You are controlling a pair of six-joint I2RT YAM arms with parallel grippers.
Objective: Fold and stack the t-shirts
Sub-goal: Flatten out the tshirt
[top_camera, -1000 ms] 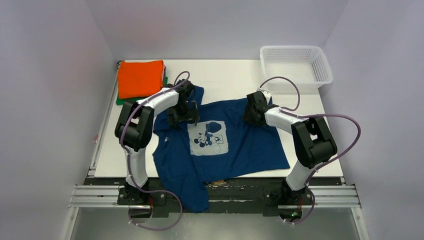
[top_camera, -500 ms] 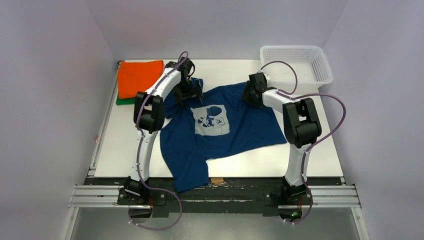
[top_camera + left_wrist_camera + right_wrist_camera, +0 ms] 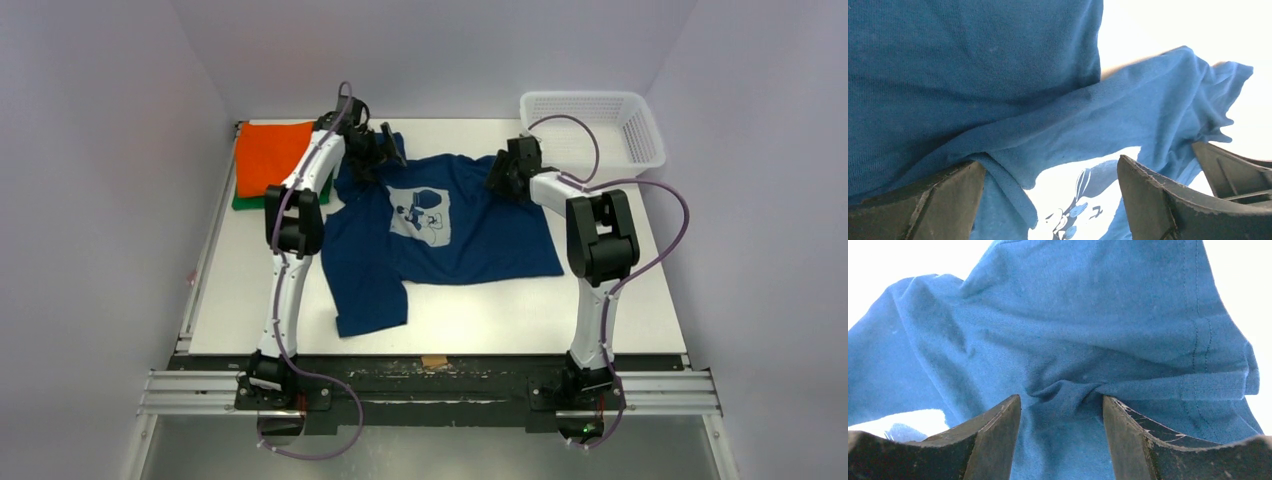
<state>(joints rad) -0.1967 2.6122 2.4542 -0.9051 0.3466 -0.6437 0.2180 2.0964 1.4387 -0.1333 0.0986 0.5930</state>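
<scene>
I should next grab the navy t-shirt's near trailing sleeve with my left gripper by its outer edge near the cuff (image 3: 347, 327) to straighten and fold it across the print (image 3: 418, 213).
The navy t-shirt (image 3: 470, 240) with a light square mouse print (image 3: 418, 213) lies spread over most of the table's depth, one sleeve trailing toward the near left. My left gripper (image 3: 378, 155) is at its far left shoulder. In the left wrist view the left gripper (image 3: 1050, 170) stands wide open, with the collar fold against the left finger and the print showing between the jaws. My right gripper (image 3: 503, 178) is at the far right shoulder. In the right wrist view the right gripper (image 3: 1062, 402) stands open over a bunched fold of navy cloth (image 3: 1063, 390). A folded orange shirt (image 3: 272, 155) lies on a green one (image 3: 243, 201) at the far left.
A white mesh basket (image 3: 590, 97) stands at the far right corner. The folded stack lies right beside the left arm's wrist. Bare white table (image 3: 520, 310) shows between the shirt and the near edge. Grey walls close in on three sides.
Both arms have stretched toward the far side and dragged the navy shirt with them; it no longer hangs over the near edge. The left jaws now stand apart.
</scene>
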